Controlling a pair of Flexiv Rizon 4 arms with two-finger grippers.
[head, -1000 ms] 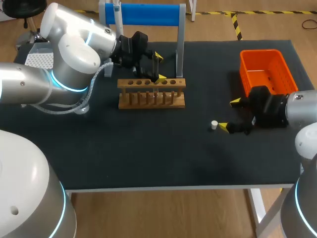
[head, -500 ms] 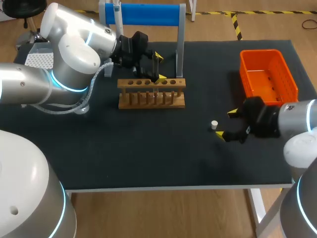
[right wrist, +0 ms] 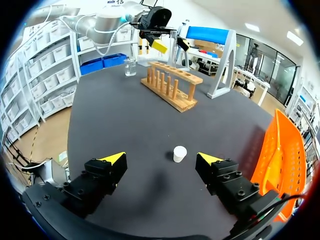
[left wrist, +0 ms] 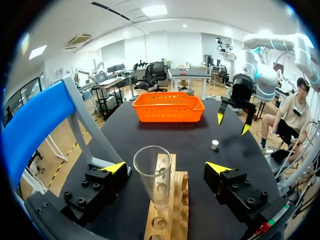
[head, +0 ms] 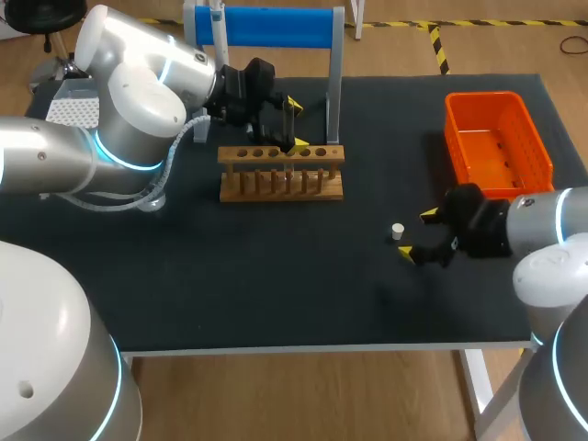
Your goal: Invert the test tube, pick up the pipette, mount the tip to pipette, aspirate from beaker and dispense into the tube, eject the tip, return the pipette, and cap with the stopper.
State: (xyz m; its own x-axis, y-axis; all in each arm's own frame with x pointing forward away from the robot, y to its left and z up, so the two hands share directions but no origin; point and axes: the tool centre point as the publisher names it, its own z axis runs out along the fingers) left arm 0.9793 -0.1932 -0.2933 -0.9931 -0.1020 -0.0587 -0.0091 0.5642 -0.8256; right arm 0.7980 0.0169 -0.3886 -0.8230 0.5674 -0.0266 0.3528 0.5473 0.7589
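The robot's right gripper needs to take the small white stopper by its round side (right wrist: 179, 154) next, so that it can cap the upright test tube (right wrist: 173, 42).
A clear test tube (left wrist: 152, 175) stands upright, mouth up, in the wooden rack (head: 280, 179) (left wrist: 165, 205). My left gripper (head: 296, 124) (left wrist: 167, 167) is open around it, and neither finger touches the glass. The small white stopper (head: 397, 231) (right wrist: 179, 153) (left wrist: 214, 144) lies on the black table right of the rack. My right gripper (head: 418, 235) (right wrist: 160, 159) hangs open just right of the stopper, which sits a little ahead of its fingertips and between them. The pipette (head: 217, 13) hangs on the blue stand (head: 276, 26). The beaker (right wrist: 130, 66) stands left of the rack.
An orange basket (head: 528, 124) (right wrist: 280, 150) (left wrist: 168, 107) sits at the table's back right, close behind my right arm. The blue stand's grey leg (head: 334, 83) rises right behind the rack.
My right gripper has moved left and nearer the table, up to the stopper, with its fingers drawn in slightly. The left arm and the tube have not moved.
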